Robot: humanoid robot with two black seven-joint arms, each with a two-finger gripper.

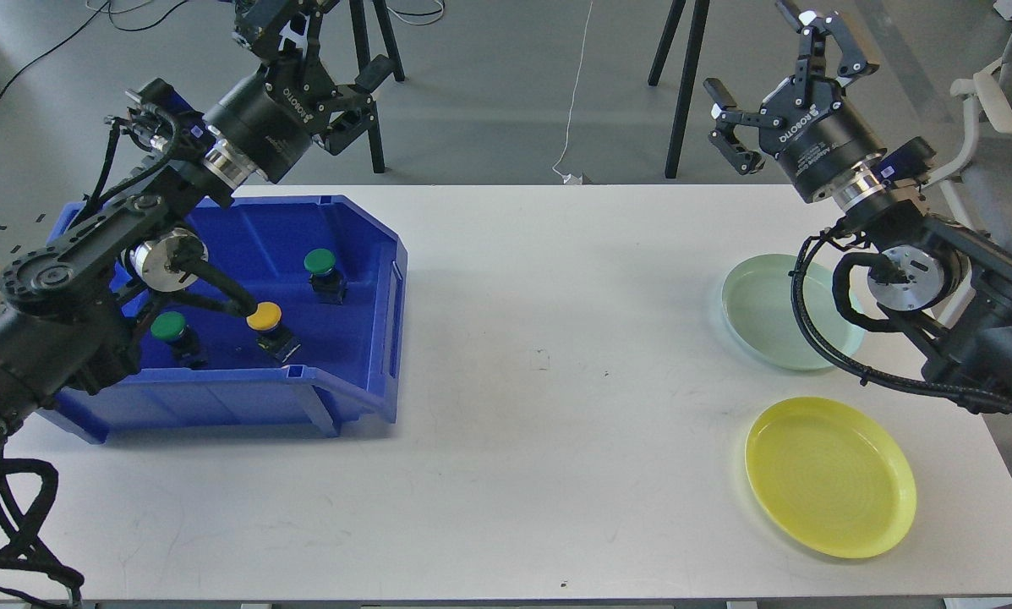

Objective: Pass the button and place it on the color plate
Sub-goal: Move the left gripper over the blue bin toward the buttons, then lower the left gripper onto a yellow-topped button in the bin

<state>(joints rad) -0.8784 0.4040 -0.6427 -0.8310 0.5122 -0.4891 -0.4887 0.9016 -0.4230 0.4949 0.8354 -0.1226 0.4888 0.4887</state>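
The left gripper should next grab the yellow button by its yellow cap (264, 315), to pass the button toward the yellow plate (829, 476).
A blue bin (362, 254) on the table's left holds three push buttons: a green one (320, 262) toward the back, a yellow one (265, 317) in the middle and a green one (168, 326) at the left. My left gripper (320, 59) is raised above the bin's far edge, open and holding nothing. At the right lie a pale green plate (759, 309) and, nearer the front, a yellow plate (829, 476), both bare. High above the far right edge, my right gripper (789, 80) stands open, with nothing in it.
The white table (556, 355) stretches between bin and plates. Black tripod legs (683, 76) stand behind the far edge, and a thin white cable (577, 101) hangs to the floor there. My right arm's cable loop overlaps the green plate's right rim.
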